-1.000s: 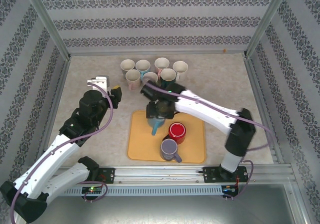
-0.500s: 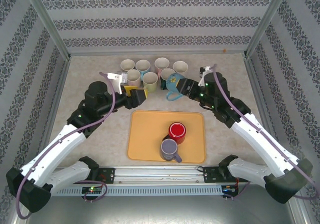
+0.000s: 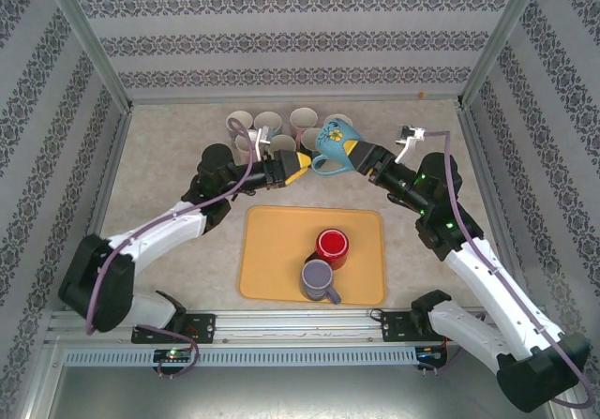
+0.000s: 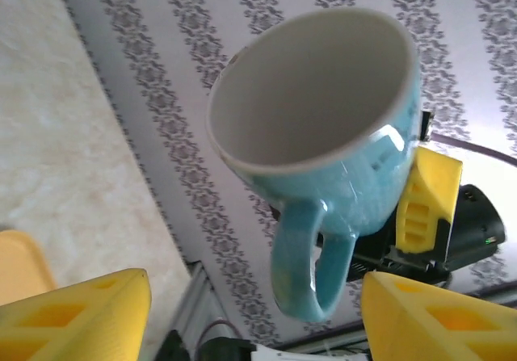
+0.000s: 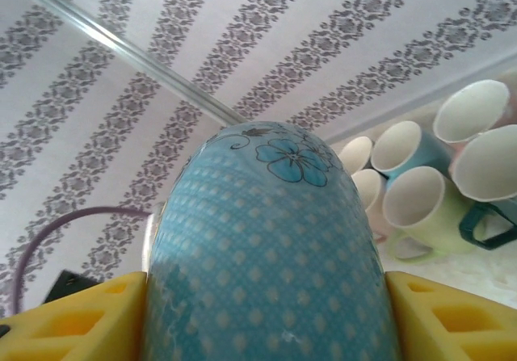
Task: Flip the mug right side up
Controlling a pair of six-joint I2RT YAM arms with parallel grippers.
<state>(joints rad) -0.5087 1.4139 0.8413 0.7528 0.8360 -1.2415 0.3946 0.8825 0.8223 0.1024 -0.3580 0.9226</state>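
Note:
My left gripper is to grab the light blue mug by its handle (image 3: pixel 323 166) (image 4: pixel 308 277) next, to stand it right side up on its base.
A light blue mug (image 3: pixel 335 142) with a flower print hangs in the air over the back of the table, tipped on its side. My right gripper (image 3: pixel 360 157) is shut on its body; in the right wrist view the mug (image 5: pixel 266 240) sits between the two yellow fingers (image 5: pixel 73 316). Its mouth faces my left gripper (image 3: pixel 299 165), which is open. In the left wrist view the mug (image 4: pixel 323 135) shows its white inside, and its handle (image 4: pixel 311 256) hangs between my yellow fingertips (image 4: pixel 77 316) without touching them.
Several upright mugs (image 3: pixel 281 127) cluster at the back of the table, also seen in the right wrist view (image 5: pixel 416 195). An orange tray (image 3: pixel 272 260) in front holds a red mug (image 3: pixel 332 246) and a purple mug (image 3: pixel 318 278).
My right arm lifted the blue mug off the tray to the back and tipped it on its side. My left gripper swung right to face the mug's mouth and opened wider.

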